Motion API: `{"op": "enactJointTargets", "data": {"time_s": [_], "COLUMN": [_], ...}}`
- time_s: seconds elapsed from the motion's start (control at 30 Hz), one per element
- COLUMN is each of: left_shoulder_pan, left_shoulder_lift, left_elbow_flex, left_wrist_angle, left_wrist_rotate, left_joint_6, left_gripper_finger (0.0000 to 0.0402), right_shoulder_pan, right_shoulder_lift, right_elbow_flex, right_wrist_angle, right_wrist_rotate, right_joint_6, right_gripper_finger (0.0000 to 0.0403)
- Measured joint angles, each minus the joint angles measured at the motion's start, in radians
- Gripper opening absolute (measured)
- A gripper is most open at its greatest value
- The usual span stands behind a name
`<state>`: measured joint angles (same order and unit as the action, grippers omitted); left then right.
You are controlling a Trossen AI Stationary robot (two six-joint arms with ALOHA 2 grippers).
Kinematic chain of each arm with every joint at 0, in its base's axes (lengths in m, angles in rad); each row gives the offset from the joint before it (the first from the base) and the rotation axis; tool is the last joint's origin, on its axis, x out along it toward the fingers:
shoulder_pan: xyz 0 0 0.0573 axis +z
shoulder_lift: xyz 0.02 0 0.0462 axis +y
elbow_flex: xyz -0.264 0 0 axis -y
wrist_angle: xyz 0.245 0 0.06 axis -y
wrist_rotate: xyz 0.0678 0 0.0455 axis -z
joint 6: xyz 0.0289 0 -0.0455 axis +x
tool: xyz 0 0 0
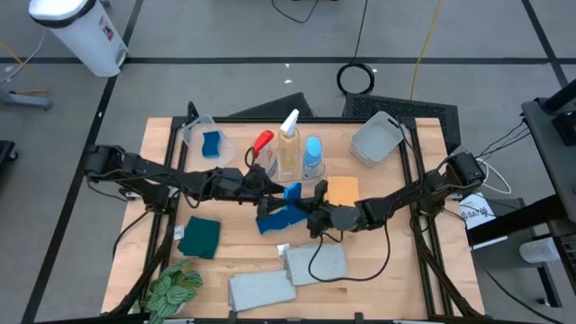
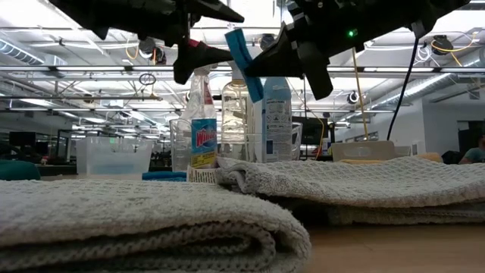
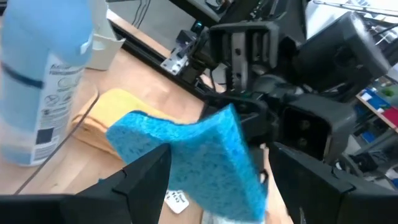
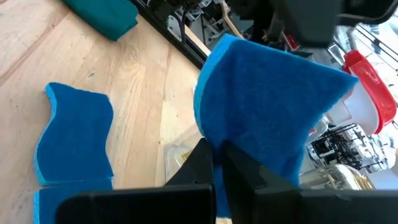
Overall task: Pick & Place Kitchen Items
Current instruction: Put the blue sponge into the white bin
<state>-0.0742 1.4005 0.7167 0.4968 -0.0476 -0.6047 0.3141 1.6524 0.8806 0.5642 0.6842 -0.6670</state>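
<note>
My left gripper will next put the blue sponge into the clear tub with the other sponge, grabbing it by its loose end (image 3: 208,180).
My right gripper (image 1: 306,200) is shut on a blue sponge (image 1: 292,191), held above the middle of the table. My left gripper (image 3: 221,165) faces it from the table's left, open, with one finger on each side of the sponge (image 3: 199,149); no touch shows. In the low view the sponge (image 2: 244,57) hangs high between the two grippers. Behind them stand the red-trigger bottle (image 1: 262,144), the white-trigger bottle (image 1: 288,142) and the blue-capped bottle (image 1: 312,157). An orange folded cloth (image 1: 342,191) lies flat to the right. A blue wavy-edged piece (image 4: 74,143) lies on the table below. My right gripper pinches one end of the blue sponge (image 4: 224,134) between its two shut fingers (image 4: 199,158). The fingers come about level from the table's right. The sponge sticks out past the fingertips toward my left gripper, tilted and lifted clear of the table.
A teal cloth (image 1: 200,237) lies at the near left, two grey folded towels (image 1: 315,261) (image 1: 261,290) near the front edge, and a green plant (image 1: 175,288) at the near left corner. A clear tub (image 1: 207,139) with a blue sponge and a grey tub (image 1: 376,139) stand at the back.
</note>
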Motion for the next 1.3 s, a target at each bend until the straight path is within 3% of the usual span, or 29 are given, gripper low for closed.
{"op": "enactJointTargets", "data": {"time_s": [0.27,0.43,0.9,1.3], "left_shoulder_pan": [0.0,0.0,0.011,0.03], "left_shoulder_lift": [0.0,0.0,0.0,0.0], "left_elbow_flex": [0.003,0.003,0.004,0.004], "left_wrist_angle": [-0.001,-0.027,-0.088,-0.132], "left_wrist_rotate": [-0.009,-0.087,-0.18,-0.182], "left_joint_6": [0.021,0.046,0.05,0.045], "left_gripper_finger": [0.0273,0.0273,0.0273,0.0273], "right_shoulder_pan": [0.0,-0.002,-0.013,-0.013], "right_shoulder_lift": [0.0,0.0,0.0,0.0], "right_elbow_flex": [0.0,0.0,-0.002,-0.002], "right_wrist_angle": [-0.014,-0.009,-0.015,-0.01], "right_wrist_rotate": [0.002,0.054,0.054,0.051], "right_joint_6": [0.0,-0.001,0.008,0.003], "right_gripper_finger": [0.0,0.0,0.0,0.0]}}
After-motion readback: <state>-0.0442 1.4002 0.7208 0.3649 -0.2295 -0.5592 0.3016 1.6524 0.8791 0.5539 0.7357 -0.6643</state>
